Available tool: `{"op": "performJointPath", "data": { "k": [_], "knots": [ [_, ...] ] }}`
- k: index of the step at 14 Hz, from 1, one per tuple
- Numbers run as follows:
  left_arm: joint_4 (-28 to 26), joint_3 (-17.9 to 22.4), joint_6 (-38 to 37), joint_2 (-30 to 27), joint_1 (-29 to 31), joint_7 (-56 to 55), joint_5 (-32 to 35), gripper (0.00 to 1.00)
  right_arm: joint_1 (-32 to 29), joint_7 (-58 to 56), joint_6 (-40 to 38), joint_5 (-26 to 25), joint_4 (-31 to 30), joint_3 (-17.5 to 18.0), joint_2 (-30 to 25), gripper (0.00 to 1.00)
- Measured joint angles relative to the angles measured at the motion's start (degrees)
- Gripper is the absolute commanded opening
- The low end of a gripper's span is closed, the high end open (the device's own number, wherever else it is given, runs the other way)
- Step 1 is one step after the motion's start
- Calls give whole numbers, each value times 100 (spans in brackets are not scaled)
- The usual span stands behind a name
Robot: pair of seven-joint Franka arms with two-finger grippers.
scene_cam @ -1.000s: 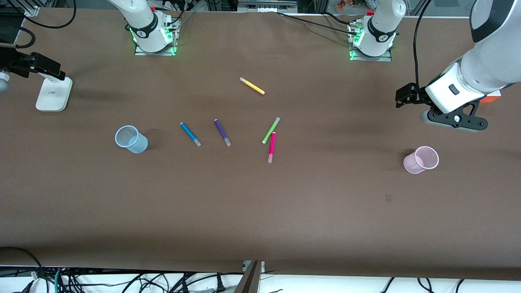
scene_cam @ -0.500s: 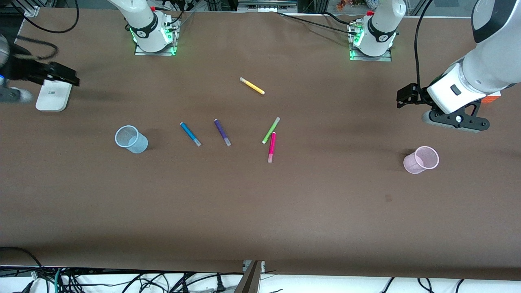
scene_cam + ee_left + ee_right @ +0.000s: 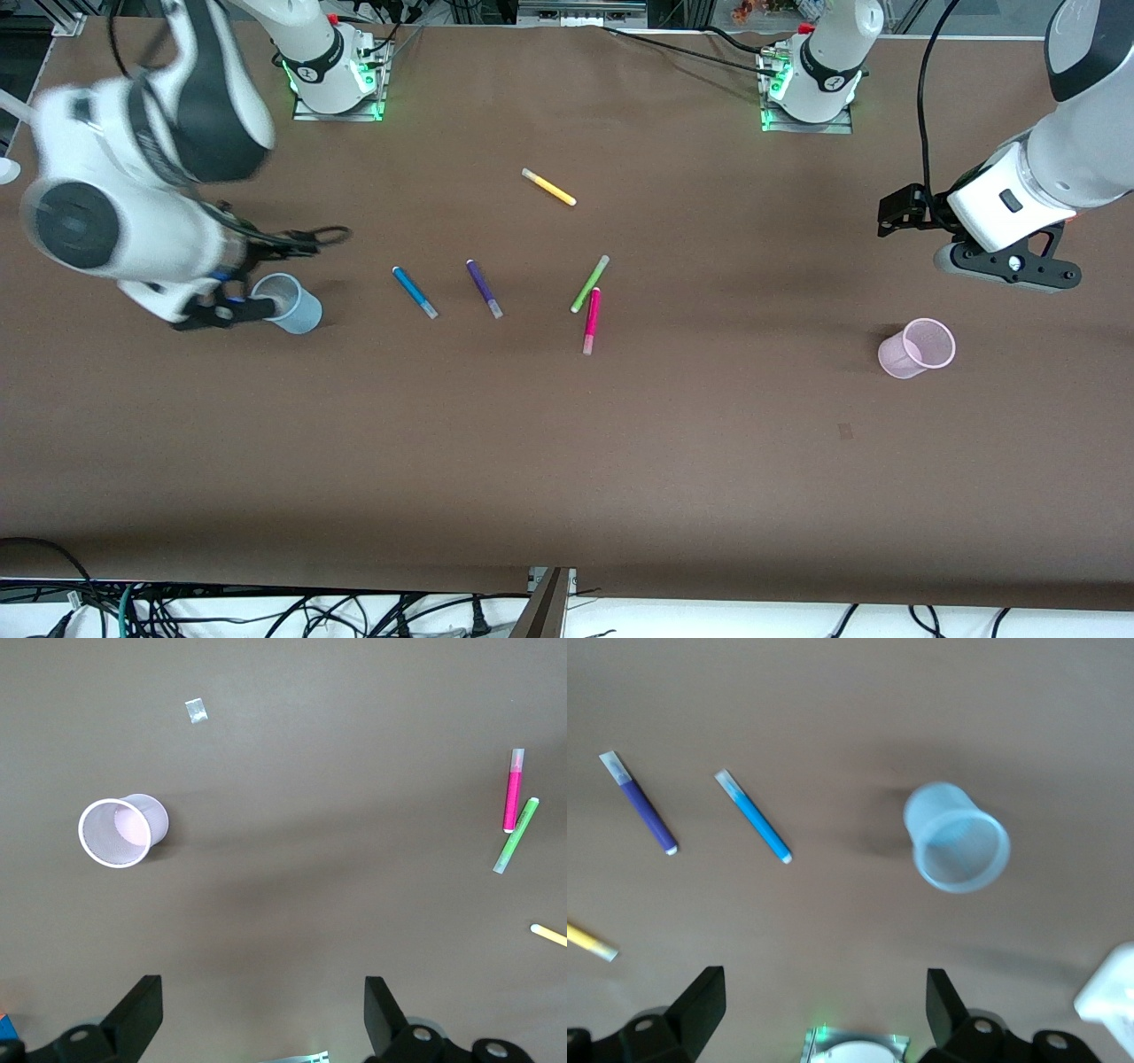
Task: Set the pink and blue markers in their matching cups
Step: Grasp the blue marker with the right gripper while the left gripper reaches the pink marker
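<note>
I should place the blue marker in the pale blue cup (image 3: 288, 303), so next I should grab the marker by its blue body (image 3: 409, 286) with my right gripper.
The pink marker (image 3: 591, 321) lies mid-table, its tip next to a light-green pen; it also shows in the left wrist view (image 3: 513, 790). The blue marker (image 3: 415, 292) lies between the purple pen and the pale blue cup (image 3: 288, 303); both show in the right wrist view, marker (image 3: 754, 816) and cup (image 3: 957, 839). The pale pink cup (image 3: 918, 347) stands toward the left arm's end (image 3: 121, 830). My right gripper (image 3: 232, 306) hangs open and empty (image 3: 824, 1010) beside the blue cup. My left gripper (image 3: 1005, 263) hangs open and empty (image 3: 261, 1014) above the table near the pink cup.
A purple pen (image 3: 484, 288), a light-green pen (image 3: 589, 283) and a yellow pen (image 3: 549, 187) lie among the markers. A small scrap (image 3: 845, 431) lies nearer the front camera than the pink cup. A white object (image 3: 1107, 997) sits near the blue cup.
My right arm has swung in from its end of the table to the blue cup. My left gripper has shifted slightly toward its end. Markers and cups have not moved.
</note>
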Motion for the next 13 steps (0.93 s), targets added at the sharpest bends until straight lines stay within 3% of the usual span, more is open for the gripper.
{"op": "performJointPath", "data": {
  "k": [3,7,13],
  "knots": [
    [-22,-36,1,9,-11,-70,-294,100,446,-104,916,-1,-380,7,484,100],
    [-70,-179,265,232,-239,-702,-514,100,599,-215,2436,-3,-1378,91,580,100],
    [-147,-274,1402,1212,-1368,-2348,-516,100,653,-397,4036,-3,-2192,299,883,100]
  ]
}}
